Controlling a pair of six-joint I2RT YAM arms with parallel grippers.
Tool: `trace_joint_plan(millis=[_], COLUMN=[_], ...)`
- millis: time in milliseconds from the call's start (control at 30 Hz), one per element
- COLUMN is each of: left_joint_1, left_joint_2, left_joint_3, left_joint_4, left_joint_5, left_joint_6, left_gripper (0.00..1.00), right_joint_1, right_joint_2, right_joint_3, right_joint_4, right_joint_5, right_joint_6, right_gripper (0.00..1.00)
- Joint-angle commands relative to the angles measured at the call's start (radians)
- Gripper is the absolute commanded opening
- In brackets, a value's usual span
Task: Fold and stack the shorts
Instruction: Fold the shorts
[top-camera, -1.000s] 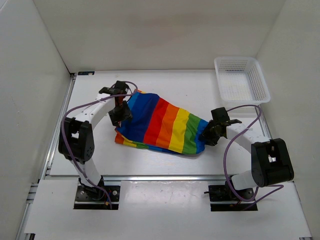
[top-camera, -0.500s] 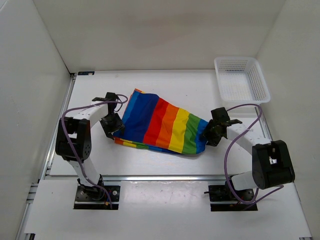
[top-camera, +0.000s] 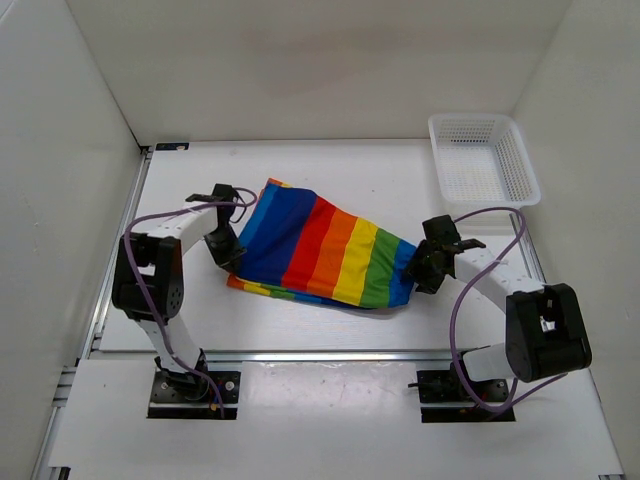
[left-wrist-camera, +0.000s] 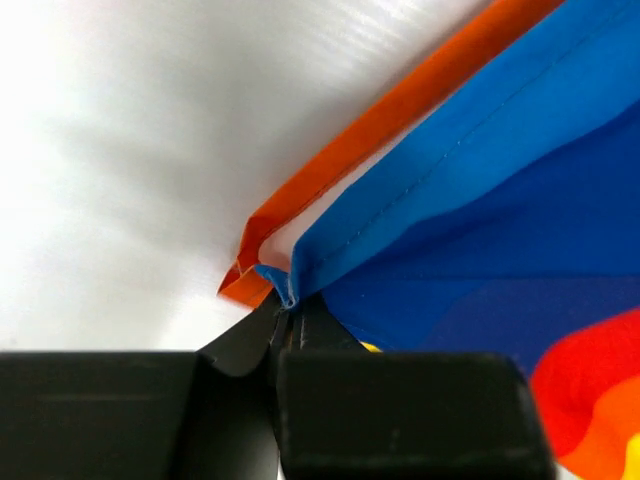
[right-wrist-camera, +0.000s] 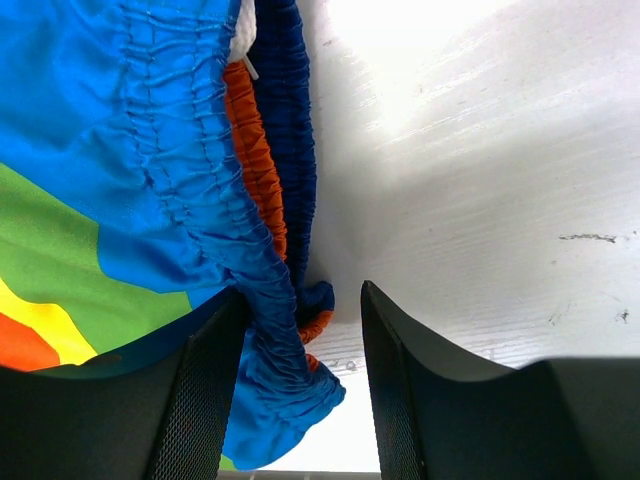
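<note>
I should grab the shorts by the gathered blue waistband's near end with my right gripper next. Then the waistband can be folded over toward the leg hems.
The rainbow-striped shorts lie spread on the white table, leg hems at the left and gathered blue waistband at the right. My left gripper is at the shorts' near-left corner. In the left wrist view its jaws are shut on the tip of the blue hem, beside an orange folded edge. My right gripper sits at the waistband end, open. In the right wrist view the blue elastic edge lies between its fingers, against the left pad and apart from the right one.
A white plastic mesh basket stands at the back right corner of the table. White walls close in the table at the left, back and right. An aluminium rail runs along the near edge, ahead of the arm bases.
My left gripper came down from the shorts' upper left edge to their near-left corner and shut on the blue hem. The right gripper has barely moved and stays open.
</note>
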Motion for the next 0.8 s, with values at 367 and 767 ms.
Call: trace_joint_plan(millis=[367, 767], left_joint_1=[-0.043, -0.067], left_joint_2=[-0.311, -0.253], left_joint_3=[-0.173, -0.002], left_joint_4=[-0.033, -0.061], left_joint_5=[0.021, -0.006], left_joint_6=[-0.028, 0.004], left_gripper=[0.28, 0.80], right_joint_1=[0.005, 0.005], right_joint_2=[-0.043, -0.094], right_joint_3=[0.023, 0.060], right_joint_4=[-0.042, -0.023], right_joint_5=[0.045, -0.064], right_joint_6=[-0.047, -0.195], right_gripper=[0.54, 0.88])
